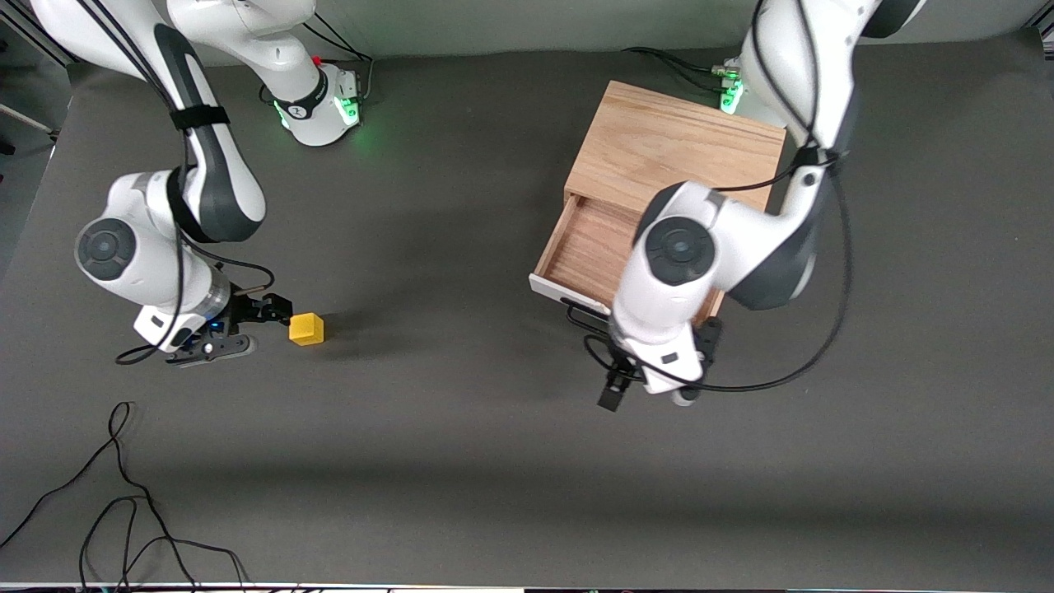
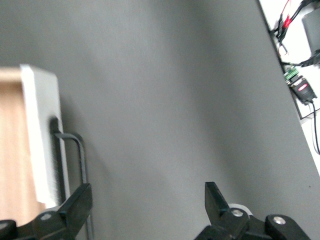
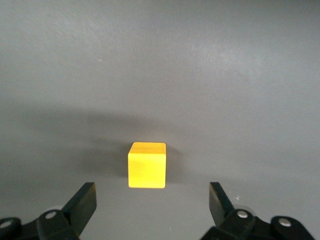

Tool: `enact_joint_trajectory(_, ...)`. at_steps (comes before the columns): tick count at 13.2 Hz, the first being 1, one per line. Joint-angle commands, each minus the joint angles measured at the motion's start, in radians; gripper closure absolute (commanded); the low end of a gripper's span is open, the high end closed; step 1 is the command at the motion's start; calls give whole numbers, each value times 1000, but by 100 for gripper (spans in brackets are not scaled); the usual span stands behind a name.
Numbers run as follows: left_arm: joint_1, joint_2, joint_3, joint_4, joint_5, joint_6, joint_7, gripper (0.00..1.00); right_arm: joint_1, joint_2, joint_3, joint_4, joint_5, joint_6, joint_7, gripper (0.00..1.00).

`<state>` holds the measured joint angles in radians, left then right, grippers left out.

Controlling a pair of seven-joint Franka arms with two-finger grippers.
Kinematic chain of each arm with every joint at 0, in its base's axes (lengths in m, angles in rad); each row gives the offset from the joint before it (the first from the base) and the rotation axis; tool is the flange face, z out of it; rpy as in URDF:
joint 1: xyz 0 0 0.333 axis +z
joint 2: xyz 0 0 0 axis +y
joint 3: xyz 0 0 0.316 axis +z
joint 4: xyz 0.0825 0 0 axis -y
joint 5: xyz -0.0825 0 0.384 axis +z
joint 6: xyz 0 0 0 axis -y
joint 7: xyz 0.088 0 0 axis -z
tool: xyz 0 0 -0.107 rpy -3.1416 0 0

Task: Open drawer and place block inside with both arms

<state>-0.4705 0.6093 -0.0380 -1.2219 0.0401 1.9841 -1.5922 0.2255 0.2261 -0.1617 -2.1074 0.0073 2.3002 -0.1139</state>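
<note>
I should next lift the yellow block by its opposite sides with my right gripper, to place it inside the drawer [image 1: 589, 247].
The yellow block [image 1: 306, 329] sits on the grey table toward the right arm's end. My right gripper [image 1: 268, 328] is above it, open and empty. In the right wrist view the block [image 3: 147, 165] lies just ahead of the gap between the spread fingers [image 3: 82, 202], touching neither. The drawer [image 1: 589, 247] is pulled out of the light-wood cabinet [image 1: 675, 148], and nothing shows in the part that my arm leaves uncovered. My left gripper [image 1: 648, 395] is open and empty in front of the drawer's white panel [image 2: 42, 145], one finger close to the black handle [image 2: 80, 150].
Loose black cables [image 1: 123, 494] lie on the table near the front camera at the right arm's end. The left arm's wrist covers part of the drawer's front. Boards and wires [image 2: 300, 85] lie off the table edge in the left wrist view.
</note>
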Motion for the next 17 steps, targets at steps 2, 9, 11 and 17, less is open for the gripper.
enact_joint_trajectory(2,103,-144,-13,-14,-32,-178,265,0,2,57,-2,-46,75,90,-12,0)
enact_joint_trajectory(9,321,-342,-10,-127,-85,-455,969,0,29,174,-2,-141,114,320,-16,1)
enact_joint_trajectory(11,367,-423,-7,-224,-85,-444,1102,0,31,167,-2,-141,114,312,-16,19)
enact_joint_trajectory(17,415,-557,12,-393,-74,-406,1319,0,31,139,-4,-117,114,262,-20,82)
